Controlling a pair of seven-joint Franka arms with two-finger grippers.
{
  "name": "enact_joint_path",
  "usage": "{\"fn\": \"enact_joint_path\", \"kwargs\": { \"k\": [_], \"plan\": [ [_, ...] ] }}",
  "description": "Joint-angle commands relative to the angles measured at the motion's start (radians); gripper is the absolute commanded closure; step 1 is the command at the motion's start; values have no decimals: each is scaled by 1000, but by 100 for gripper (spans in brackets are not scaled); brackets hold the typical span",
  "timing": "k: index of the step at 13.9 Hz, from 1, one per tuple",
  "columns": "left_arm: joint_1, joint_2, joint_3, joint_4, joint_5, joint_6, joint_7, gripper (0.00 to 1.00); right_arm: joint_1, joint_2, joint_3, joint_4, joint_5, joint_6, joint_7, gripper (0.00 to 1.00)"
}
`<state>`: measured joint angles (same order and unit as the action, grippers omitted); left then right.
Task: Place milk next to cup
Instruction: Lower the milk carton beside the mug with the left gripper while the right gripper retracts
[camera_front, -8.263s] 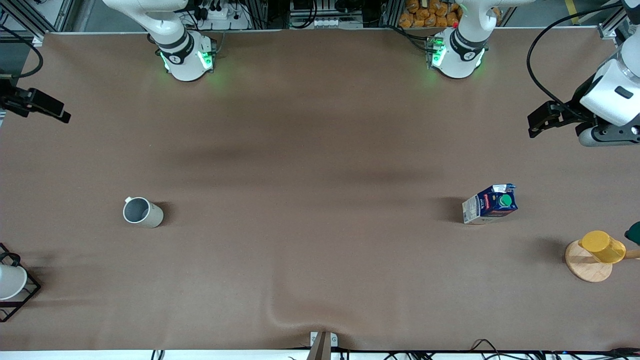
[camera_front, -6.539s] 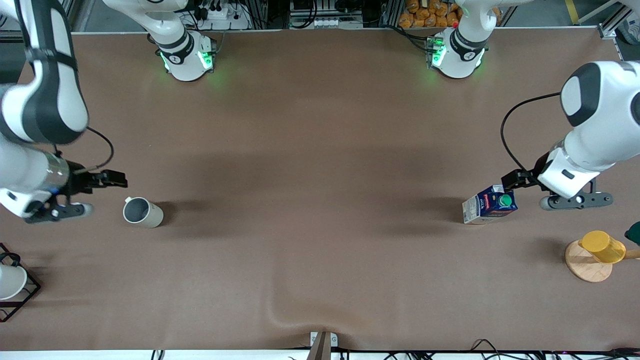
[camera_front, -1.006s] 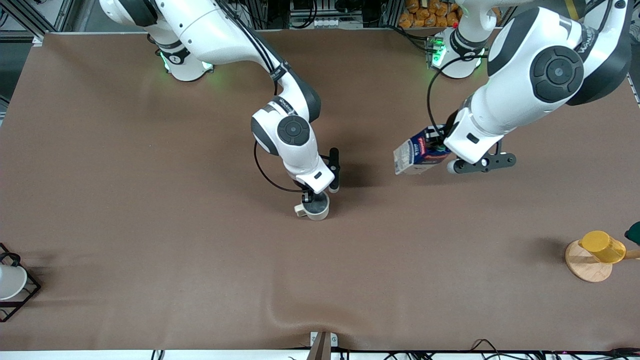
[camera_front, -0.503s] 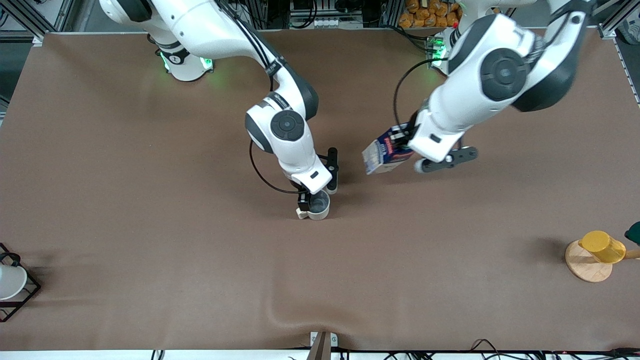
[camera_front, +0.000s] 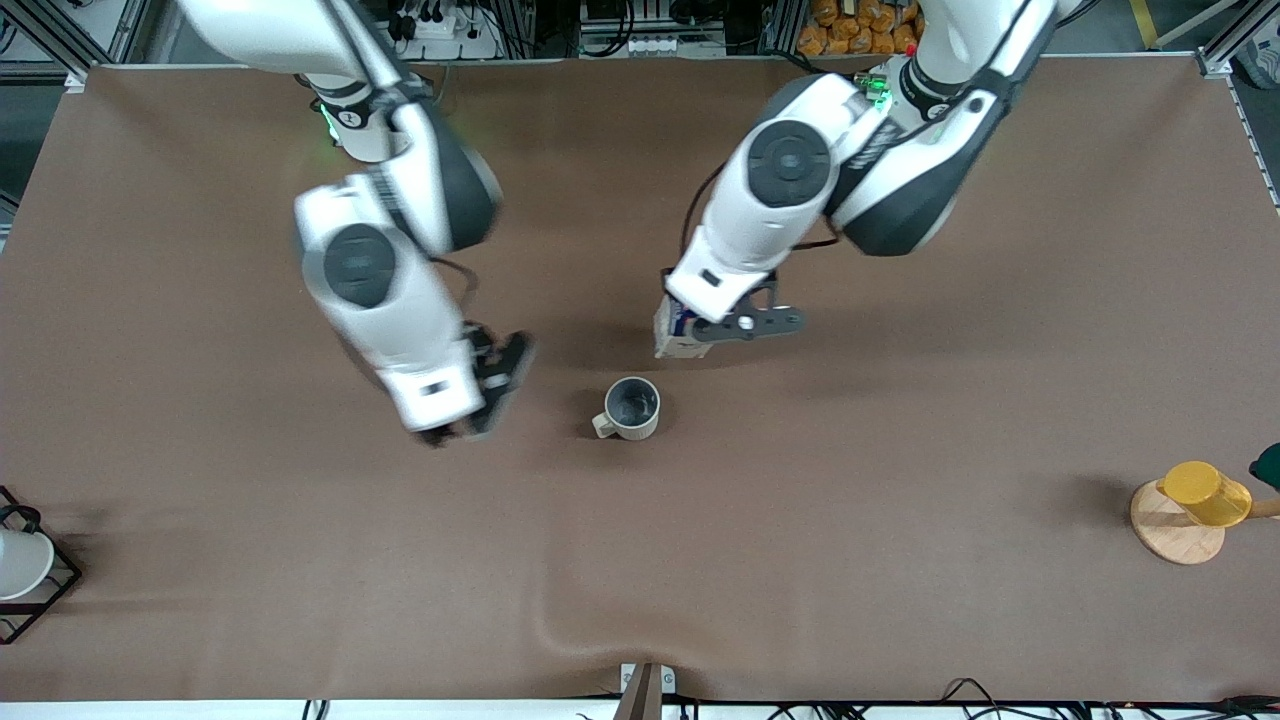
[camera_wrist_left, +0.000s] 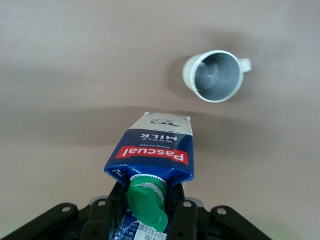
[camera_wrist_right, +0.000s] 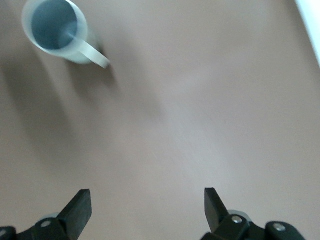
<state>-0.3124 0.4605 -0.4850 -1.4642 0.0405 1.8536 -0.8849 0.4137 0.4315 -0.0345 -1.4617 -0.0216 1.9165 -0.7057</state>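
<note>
My left gripper holds the milk (camera_front: 667, 336) short of the table beside the cup and should lower it first. The milk would fall if I opened now.
The cup (camera_front: 630, 408), a pale grey-beige mug with a small handle, stands upright and alone in the middle of the brown table. My left gripper (camera_front: 692, 328) is shut on the milk (camera_front: 667, 336), a dark blue carton with a green cap, and holds it low over the cloth close beside the cup. I cannot tell whether the carton touches the table. The left wrist view shows the milk (camera_wrist_left: 152, 152) upright in my left gripper (camera_wrist_left: 150, 202), with the cup (camera_wrist_left: 215, 76) a short gap away. My right gripper (camera_front: 478, 398) is open and empty, away from the cup. The right wrist view shows the right gripper (camera_wrist_right: 147, 205) and the cup (camera_wrist_right: 55, 30).
A yellow cup (camera_front: 1205, 493) hangs on a wooden mug stand with a round base (camera_front: 1165, 535) at the left arm's end. A white cup in a black wire rack (camera_front: 25, 570) stands at the right arm's end. The cloth has a wrinkle (camera_front: 560, 630) near the front edge.
My right gripper has let go of the cup and moved off toward the right arm's end. My left gripper has brought the milk down beside the cup.
</note>
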Motion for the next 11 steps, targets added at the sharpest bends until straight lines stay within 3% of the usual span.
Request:
{"fn": "enact_joint_path", "kwargs": {
  "k": [1, 4, 8, 11],
  "plan": [
    [-77, 110, 17, 119, 90, -8, -20, 83, -134, -129, 24, -100, -9, -51, 31, 0],
    [-138, 148, 68, 128, 110, 35, -17, 83, -246, -180, 22, -103, -11, -88, 29, 0],
    [-234, 165, 166, 130, 110, 68, -12, 83, -347, -286, 10, -105, -11, -241, 86, 0],
    [-244, 179, 175, 130, 110, 81, -14, 81, -418, -344, 7, -105, -14, -247, 98, 0]
  ]
}}
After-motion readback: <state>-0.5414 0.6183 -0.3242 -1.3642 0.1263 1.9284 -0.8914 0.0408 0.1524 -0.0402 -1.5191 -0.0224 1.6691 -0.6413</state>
